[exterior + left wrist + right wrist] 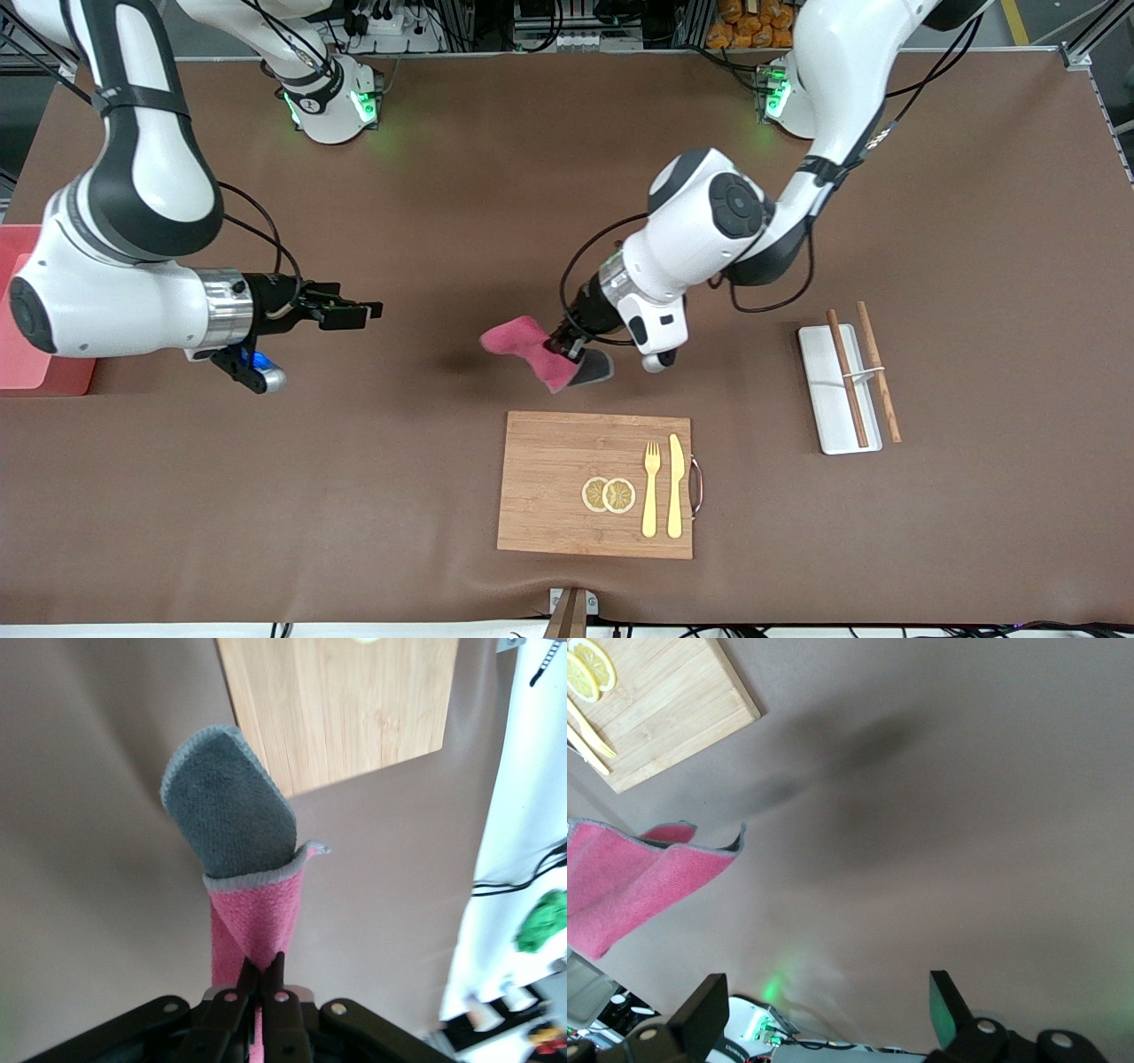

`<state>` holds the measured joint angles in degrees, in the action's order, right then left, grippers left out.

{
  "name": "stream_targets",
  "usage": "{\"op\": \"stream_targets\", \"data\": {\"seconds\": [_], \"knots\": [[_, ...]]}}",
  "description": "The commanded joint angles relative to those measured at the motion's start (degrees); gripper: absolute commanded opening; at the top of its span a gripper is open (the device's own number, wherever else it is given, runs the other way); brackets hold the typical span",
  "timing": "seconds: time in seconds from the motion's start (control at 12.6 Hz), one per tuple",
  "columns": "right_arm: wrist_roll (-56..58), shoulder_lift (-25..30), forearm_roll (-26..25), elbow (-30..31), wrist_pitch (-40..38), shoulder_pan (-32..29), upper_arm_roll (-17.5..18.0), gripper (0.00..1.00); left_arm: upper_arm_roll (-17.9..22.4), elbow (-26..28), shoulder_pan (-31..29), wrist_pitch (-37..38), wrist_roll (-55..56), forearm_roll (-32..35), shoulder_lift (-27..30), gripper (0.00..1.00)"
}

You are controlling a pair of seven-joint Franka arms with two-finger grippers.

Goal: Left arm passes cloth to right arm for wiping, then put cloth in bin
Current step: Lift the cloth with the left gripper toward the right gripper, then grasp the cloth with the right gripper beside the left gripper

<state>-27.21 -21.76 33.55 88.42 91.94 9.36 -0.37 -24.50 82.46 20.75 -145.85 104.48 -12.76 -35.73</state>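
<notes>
I should grab the cloth next with my right gripper by its pink terry side. The cloth's grey-hemmed corner then stays free for wiping.
My left gripper is shut on the cloth, a magenta-pink towel with a dark grey reverse, and holds it in the air over the brown table, above the spot just past the wooden board. In the left wrist view the cloth hangs from the shut left gripper. My right gripper is open and empty over the table toward the right arm's end, pointing at the cloth, apart from it. The right wrist view shows the open right gripper and the cloth. The pink bin sits at the right arm's end, partly hidden by that arm.
A wooden cutting board with two lemon slices, a yellow fork and knife lies near the front camera. A small white tray with brown chopsticks lies toward the left arm's end.
</notes>
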Motion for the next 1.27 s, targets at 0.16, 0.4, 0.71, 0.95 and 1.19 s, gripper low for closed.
{"op": "stream_targets", "data": {"seconds": [0.16,0.4,0.71,0.95,1.19], "knots": [[-15.38,0.22,1.61,1.49,5.95,2.94,0.11,1.0,0.42,-3.0,4.21,-11.97,15.46,-1.31,-3.82,0.0],[-17.26,-0.39,1.78,1.49,11.05,4.52,0.11,1.0,0.51,-6.94,5.79,-14.1,20.48,-1.39,-7.07,0.0],[-17.26,-1.53,2.04,1.41,20.28,4.79,0.19,1.0,0.68,-7.31,7.29,-16.39,25.76,-1.39,-7.61,0.0],[-17.26,-1.89,2.13,1.41,21.7,5.58,0.19,1.0,0.42,-8.1,7.55,-16.48,26.74,-2.79,-7.78,0.0],[-17.26,-1.98,2.13,1.93,21.7,6.2,0.19,0.92,0.24,-8.28,7.81,-16.74,26.74,-3.41,-8.39,0.0]]}}
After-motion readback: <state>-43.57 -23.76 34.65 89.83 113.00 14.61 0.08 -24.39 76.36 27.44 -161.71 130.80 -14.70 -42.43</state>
